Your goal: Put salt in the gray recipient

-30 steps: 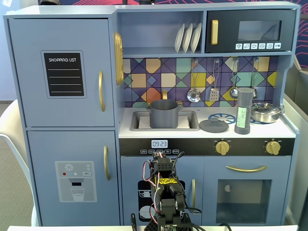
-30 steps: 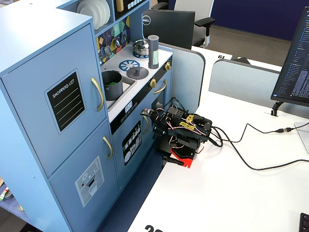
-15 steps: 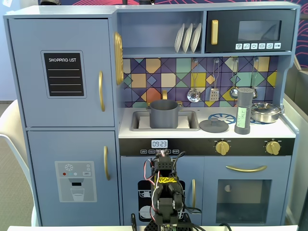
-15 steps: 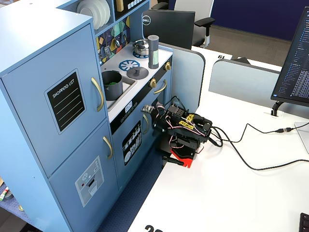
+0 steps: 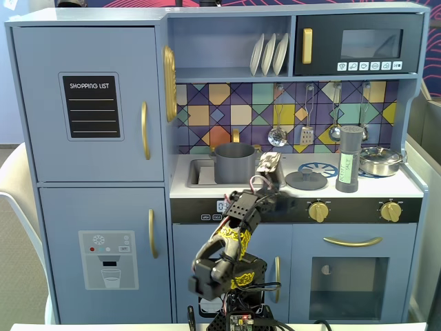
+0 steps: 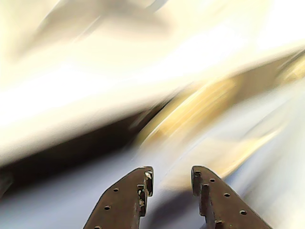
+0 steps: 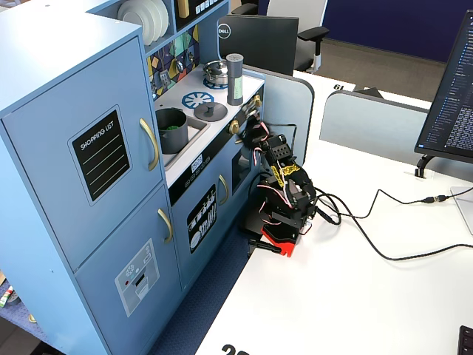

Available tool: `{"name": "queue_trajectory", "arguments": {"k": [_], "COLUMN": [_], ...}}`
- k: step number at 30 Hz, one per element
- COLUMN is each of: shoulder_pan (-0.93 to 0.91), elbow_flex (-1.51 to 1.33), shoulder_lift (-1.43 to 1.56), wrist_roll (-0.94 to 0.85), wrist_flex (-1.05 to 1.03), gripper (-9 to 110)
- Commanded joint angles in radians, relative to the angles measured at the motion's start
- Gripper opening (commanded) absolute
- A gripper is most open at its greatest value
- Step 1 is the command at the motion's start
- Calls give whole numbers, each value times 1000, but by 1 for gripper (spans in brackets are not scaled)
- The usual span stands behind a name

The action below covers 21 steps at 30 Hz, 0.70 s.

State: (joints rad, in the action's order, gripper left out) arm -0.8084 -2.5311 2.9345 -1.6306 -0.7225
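Observation:
My gripper grabs the salt shaker by its labeled body below the cap [image 5: 348,165] next, to put salt in the gray pot [image 5: 234,165].
The salt [image 5: 350,160] is a tall gray shaker with a pale green label. It stands upright on the right side of the toy kitchen counter, and also shows in the other fixed view [image 7: 235,79]. The gray recipient [image 5: 234,163] is a dark-gray pot standing in the sink, with something green inside it in a fixed view [image 7: 171,129]. My gripper [image 5: 270,164] is raised at the counter's front edge, between pot and salt, touching neither. In the wrist view the gripper [image 6: 171,174] is open and empty, and the background is motion-blurred.
A flat gray lid with a knob [image 5: 306,179] lies on the counter left of the salt. A shiny steel pan [image 5: 380,160] sits at the far right. Gold stove knobs [image 5: 318,211] line the front panel. Cables [image 7: 369,237] run over the white table.

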Motion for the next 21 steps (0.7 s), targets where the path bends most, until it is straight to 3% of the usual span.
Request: {"name": "queue_trajectory", "arguments": {"k": [1, 9, 16, 21], "shoulder_pan": [-115, -192, -189, -169], "elbow_flex": [115, 206, 298, 431], "shoulder_lift": [-94, -351, -551, -719], "wrist_roll": [12, 132, 176, 163], "wrist_flex": [305, 615, 755, 784], "gripper": [6, 47, 60, 59]}}
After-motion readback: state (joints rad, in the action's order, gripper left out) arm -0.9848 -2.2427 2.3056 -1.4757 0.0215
